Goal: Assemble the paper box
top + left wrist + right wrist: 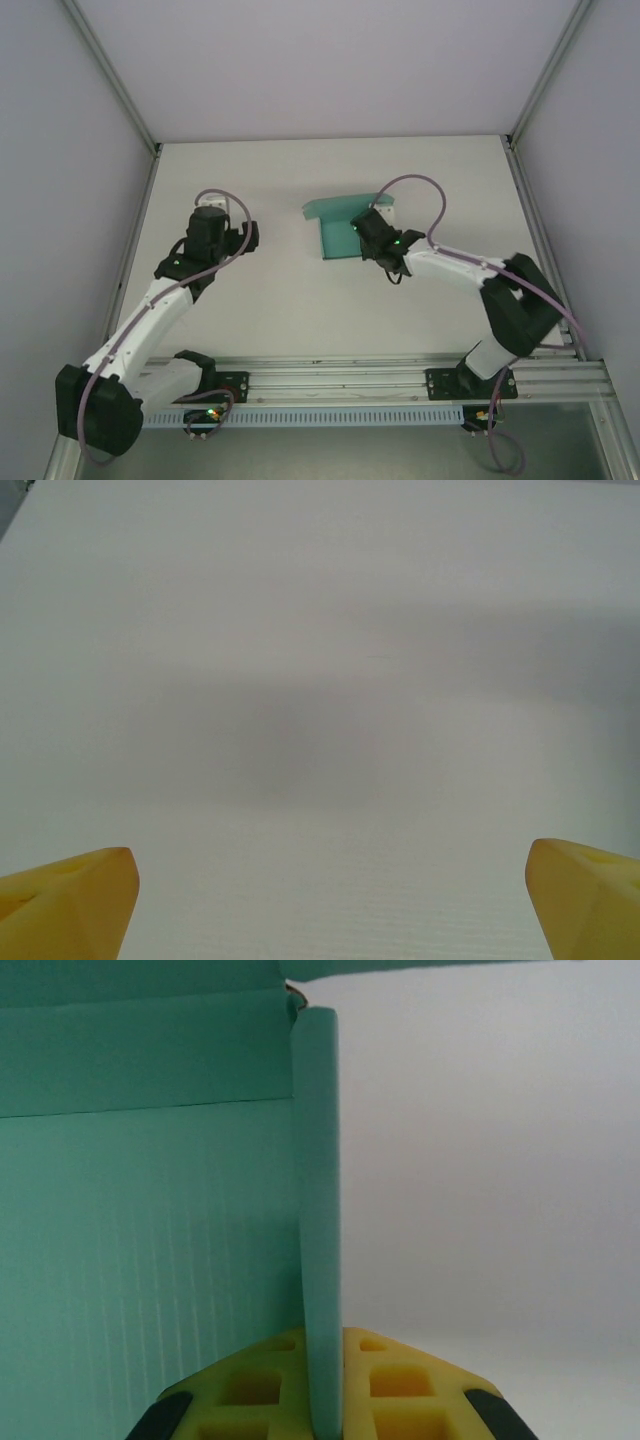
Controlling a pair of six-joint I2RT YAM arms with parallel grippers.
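Observation:
The paper box's side stays held in my right gripper for now: it stands upright between my fingers, the box's bottom facing down, and would drop short of its place if released. I should lower my right gripper about 7 cm and move it about 2 cm back toward my base first, then let go of the side.
The paper box (338, 232) is a teal-green card sheet lying partly folded at the table's middle back. My right gripper (372, 232) is shut on its right side wall. In the right wrist view that wall (320, 1210) stands upright, edge-on, pinched between the yellow fingers (400, 1390), with the box floor (140, 1250) to its left and a back flap (140, 1050) raised beyond. My left gripper (250, 236) hovers over bare table left of the box, apart from it. Its yellow fingertips (70, 895) stand wide open with nothing between them.
The white table (300, 310) is fenced by grey walls and a metal frame post (150, 150) at each back corner. An aluminium rail (380, 385) carrying both arm bases runs along the near edge.

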